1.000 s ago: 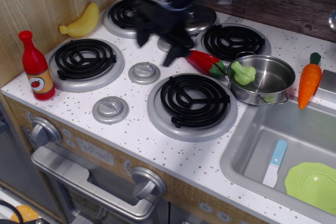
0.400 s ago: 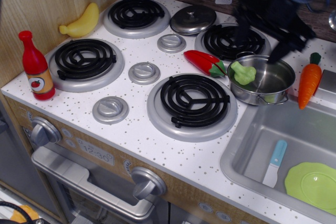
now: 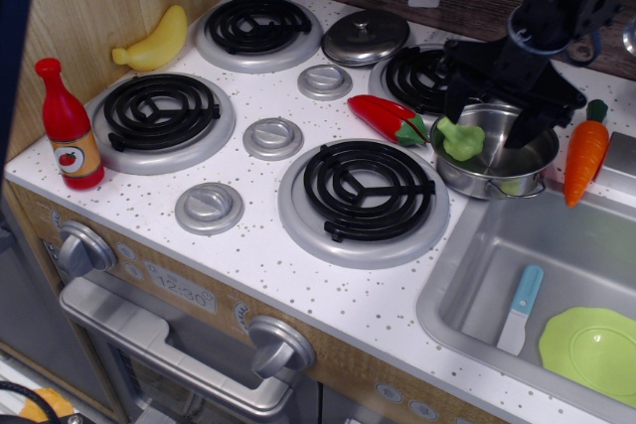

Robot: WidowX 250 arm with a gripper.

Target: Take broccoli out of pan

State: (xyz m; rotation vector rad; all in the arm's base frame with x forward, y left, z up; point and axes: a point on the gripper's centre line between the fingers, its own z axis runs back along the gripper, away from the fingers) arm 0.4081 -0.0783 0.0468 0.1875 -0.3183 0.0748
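The broccoli needs to come out of the pan (image 3: 484,182), so I should grab it with my gripper by its bushy head (image 3: 464,145) next.
The light green broccoli (image 3: 461,138) lies inside the shiny steel pan (image 3: 484,182), against its left wall. The pan stands on the white counter between the front right burner and the sink. My black gripper (image 3: 492,121) hangs over the pan from the back right. Its two fingers are spread apart, the left one (image 3: 456,104) just above the broccoli, the right one over the pan's right side. It is open and holds nothing. The pan's far rim is hidden behind the gripper.
A red pepper (image 3: 389,117) lies just left of the pan, and an orange carrot (image 3: 585,154) just right. A grey lid (image 3: 365,37) sits at the back. The sink (image 3: 467,295) holds a lime-green plate (image 3: 592,350) and a blue knife (image 3: 521,307). A banana (image 3: 154,43) and a red bottle (image 3: 67,126) are on the left.
My gripper has swept from the back middle of the stove to the right and come down over the pan. The broccoli and pan have not moved.
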